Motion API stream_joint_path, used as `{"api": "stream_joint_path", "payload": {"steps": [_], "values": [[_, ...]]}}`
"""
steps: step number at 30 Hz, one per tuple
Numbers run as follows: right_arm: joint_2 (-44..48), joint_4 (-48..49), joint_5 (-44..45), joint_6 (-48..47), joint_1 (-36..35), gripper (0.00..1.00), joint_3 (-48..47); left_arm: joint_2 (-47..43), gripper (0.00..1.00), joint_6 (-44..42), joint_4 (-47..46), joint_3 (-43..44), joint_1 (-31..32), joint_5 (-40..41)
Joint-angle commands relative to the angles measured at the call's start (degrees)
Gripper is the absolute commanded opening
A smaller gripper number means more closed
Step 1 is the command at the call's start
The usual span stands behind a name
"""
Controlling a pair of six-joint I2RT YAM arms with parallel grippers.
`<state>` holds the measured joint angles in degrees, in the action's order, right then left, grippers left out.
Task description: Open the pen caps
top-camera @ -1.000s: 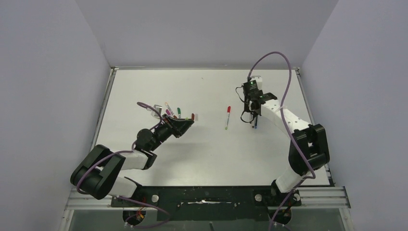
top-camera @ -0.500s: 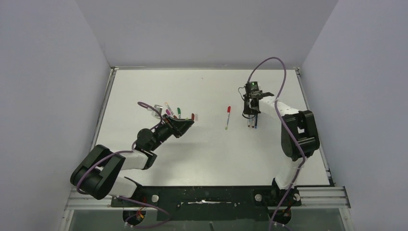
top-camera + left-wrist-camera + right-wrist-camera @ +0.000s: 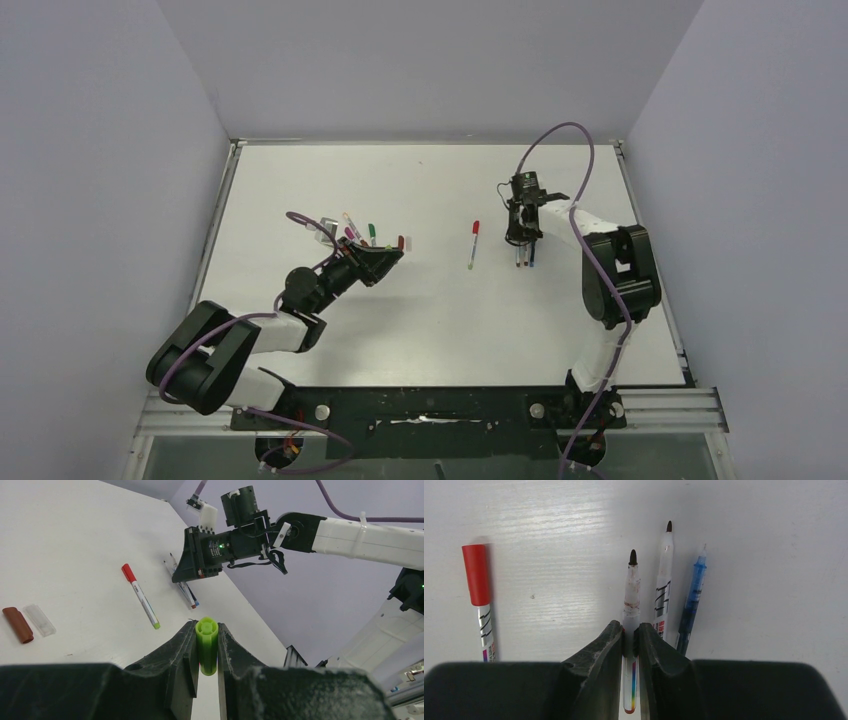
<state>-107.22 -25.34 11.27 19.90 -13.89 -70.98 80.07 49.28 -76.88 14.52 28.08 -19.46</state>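
My right gripper holds the white pen low over empty table and needs to open now, so the pen would land beside the other pens.
My left gripper (image 3: 206, 627) is shut on a lime green pen cap (image 3: 207, 647), held above the table; in the top view it is at left centre (image 3: 385, 258). My right gripper (image 3: 630, 630) is shut on an uncapped white pen (image 3: 631, 592) with a dark tip, low over the table at right centre (image 3: 520, 232). Beside that pen lie another uncapped white pen (image 3: 664, 580) and a blue pen (image 3: 693, 597). A pen with a red cap (image 3: 476, 575) lies to the left, also in the top view (image 3: 473, 245). A maroon cap (image 3: 17, 624) and a clear cap (image 3: 40, 620) lie on the table.
Several loose caps and pens lie in a cluster (image 3: 350, 230) just behind my left gripper. The right arm's elbow (image 3: 620, 275) stands raised at the right. Grey walls close the table at the back and sides.
The right arm lowered its elbow, and its gripper moved slightly nearer with the pen, down beside the two lying pens. The left arm has not moved.
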Motion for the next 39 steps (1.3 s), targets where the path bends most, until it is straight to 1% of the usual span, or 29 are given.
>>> {"api": "stream_joint_path", "payload": {"steps": [1,9,12,16,18,21,23,24,26,27,28,29,33,36,39], "values": [[0.05,1.88,-1.36,-0.05,0.36,0.16,-1.61,-0.84,0.08,-0.76,-2.22,1.71,0.23,0.22],[-0.86,1.70,-1.69,-0.05,0.43,0.23,-1.97,-0.71,0.08,-0.76,-2.13,1.74,0.23,0.30],[-0.39,1.70,-1.86,-0.04,0.42,0.29,-1.75,-0.71,0.08,-0.84,-1.98,1.81,0.23,0.30],[1.04,1.83,-2.10,0.09,0.44,0.31,-1.17,-0.63,0.08,-1.14,-1.38,2.06,0.23,0.39],[2.43,2.08,-2.52,0.18,0.37,0.37,-0.61,-0.69,0.08,-1.66,-0.20,2.32,0.23,0.75],[5.35,2.43,-3.12,0.36,0.26,0.43,0.45,-0.88,0.10,-3.27,3.98,3.35,0.25,2.15],[7.47,2.96,-3.90,0.43,0.14,0.50,1.26,-0.93,0.10,-4.81,6.60,4.02,0.22,3.00],[8.49,3.27,-4.65,0.53,0.14,0.55,1.62,-0.97,0.10,-5.55,8.11,4.45,0.23,3.60],[10.25,3.89,-5.65,0.81,0.10,0.65,2.30,-1.02,0.11,-7.22,12.25,5.74,0.24,5.31],[10.95,4.24,-6.01,1.00,0.09,0.83,2.61,-0.91,0.11,-8.20,14.95,6.53,0.23,6.53],[11.44,4.47,-6.40,1.05,-0.02,0.96,2.80,-0.74,0.10,-9.18,18.70,7.48,0.23,8.06],[11.77,4.69,-6.81,1.10,-0.21,0.99,2.86,-0.40,0.10,-10.26,21.82,8.52,0.25,9.69],[12.75,5.84,-8.16,1.54,-1.31,0.98,3.35,2.71,0.10,-12.23,36.18,16.39,1.11,16.73],[13.25,6.29,-9.07,1.80,-1.96,0.98,3.15,6.74,0.10,-15.11,49.21,25.76,2.91,22.73],[13.43,6.43,-9.60,1.89,-2.49,0.98,2.89,12.71,0.10,-16.27,56.84,33.20,3.62,26.55]]}}
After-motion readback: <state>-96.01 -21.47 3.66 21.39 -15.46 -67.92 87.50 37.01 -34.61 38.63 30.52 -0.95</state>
